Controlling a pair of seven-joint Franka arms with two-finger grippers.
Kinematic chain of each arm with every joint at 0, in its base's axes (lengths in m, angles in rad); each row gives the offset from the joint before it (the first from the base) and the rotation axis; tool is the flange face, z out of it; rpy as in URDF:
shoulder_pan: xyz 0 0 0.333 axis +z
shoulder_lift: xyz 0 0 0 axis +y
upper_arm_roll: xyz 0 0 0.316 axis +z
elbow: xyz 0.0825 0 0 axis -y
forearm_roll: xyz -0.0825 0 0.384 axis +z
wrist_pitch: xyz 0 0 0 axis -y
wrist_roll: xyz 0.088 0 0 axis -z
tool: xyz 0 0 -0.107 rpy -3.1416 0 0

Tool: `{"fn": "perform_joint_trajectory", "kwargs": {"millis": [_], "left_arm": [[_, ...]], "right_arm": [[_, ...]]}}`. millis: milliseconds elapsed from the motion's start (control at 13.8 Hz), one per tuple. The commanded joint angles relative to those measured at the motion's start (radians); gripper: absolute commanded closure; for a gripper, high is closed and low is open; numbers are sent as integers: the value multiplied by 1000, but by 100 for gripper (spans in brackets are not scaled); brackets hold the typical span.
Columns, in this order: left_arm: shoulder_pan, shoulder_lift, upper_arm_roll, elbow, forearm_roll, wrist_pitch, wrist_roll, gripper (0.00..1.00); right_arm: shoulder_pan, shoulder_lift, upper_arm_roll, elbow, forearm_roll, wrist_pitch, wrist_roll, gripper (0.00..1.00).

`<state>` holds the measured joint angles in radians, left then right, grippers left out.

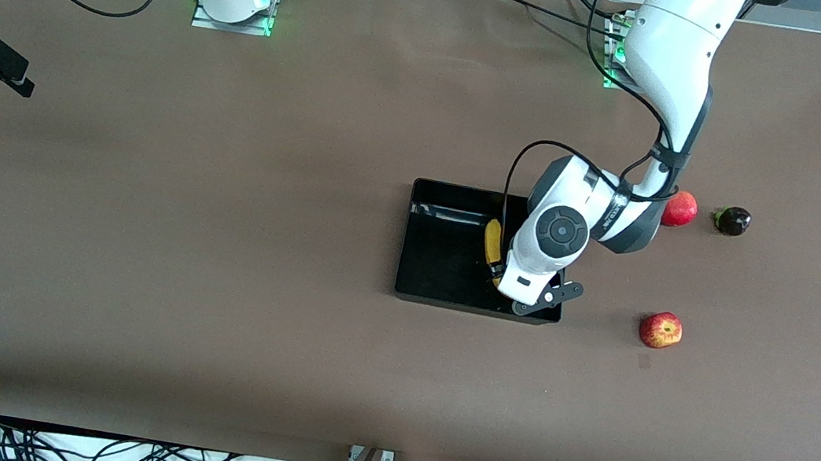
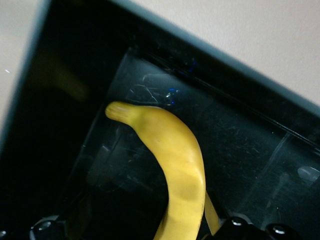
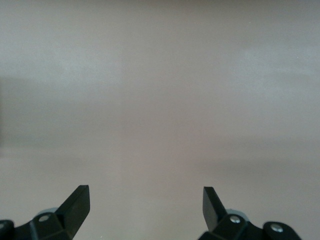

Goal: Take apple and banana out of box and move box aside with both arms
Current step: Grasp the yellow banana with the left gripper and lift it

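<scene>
The fingers are above the yellow banana in the left wrist view, so the left gripper needs to go lower before it closes on the banana.
The black box (image 1: pixel 409 238) lies near the middle of the table. A yellow banana (image 1: pixel 492 241) rests inside it, near the middle of its width. My left gripper (image 1: pixel 498 275) hangs low over the banana's nearer end, mostly hidden under its own white wrist. In the left wrist view the banana (image 2: pixel 175 165) runs between the open jaws above the glossy box floor (image 2: pixel 250 145). The red-yellow apple (image 1: pixel 661 330) sits on the table toward the left arm's end, apart from the box. My right gripper (image 1: pixel 21 84) (image 3: pixel 145 197) waits open over bare table at the right arm's end.
A round red fruit (image 1: pixel 680 209) and a small dark fruit with a green stem (image 1: pixel 731 220) lie farther from the front camera than the apple. The left arm's wrist leans over the box's corner. Cables run along the table's near edge.
</scene>
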<state>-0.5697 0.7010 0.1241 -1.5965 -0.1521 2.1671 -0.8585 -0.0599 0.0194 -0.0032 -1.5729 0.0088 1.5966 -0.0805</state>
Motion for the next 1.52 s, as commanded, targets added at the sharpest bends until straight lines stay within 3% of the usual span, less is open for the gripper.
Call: {"fn": "perform_joint_trajectory", "kwargs": {"millis": [0,578,722,939,1011,1444], "left_arm": [[-10,8,-7,-5,-38,28,-22,0],[-7,60,-15,-22,-40,117,-22,0],[-7,61,-17,-22,-40,117,-24,29],[-7,63,-17,-22,-38,114,-33,88],[-7,61,-20,-22,-37,112,-31,100],[-6,43,-29,-7,-37,83,-33,100]], "right_arm": [[0,11,0,27,17,-20,11,0],[0,11,0,27,17,-20,11,0],[0,13,0,27,17,-20,11,0],[0,13,0,27,17,-20,11,0],[0,11,0,27,17,-20,11,0],[0,13,0,27,17,-20,11,0]]}}
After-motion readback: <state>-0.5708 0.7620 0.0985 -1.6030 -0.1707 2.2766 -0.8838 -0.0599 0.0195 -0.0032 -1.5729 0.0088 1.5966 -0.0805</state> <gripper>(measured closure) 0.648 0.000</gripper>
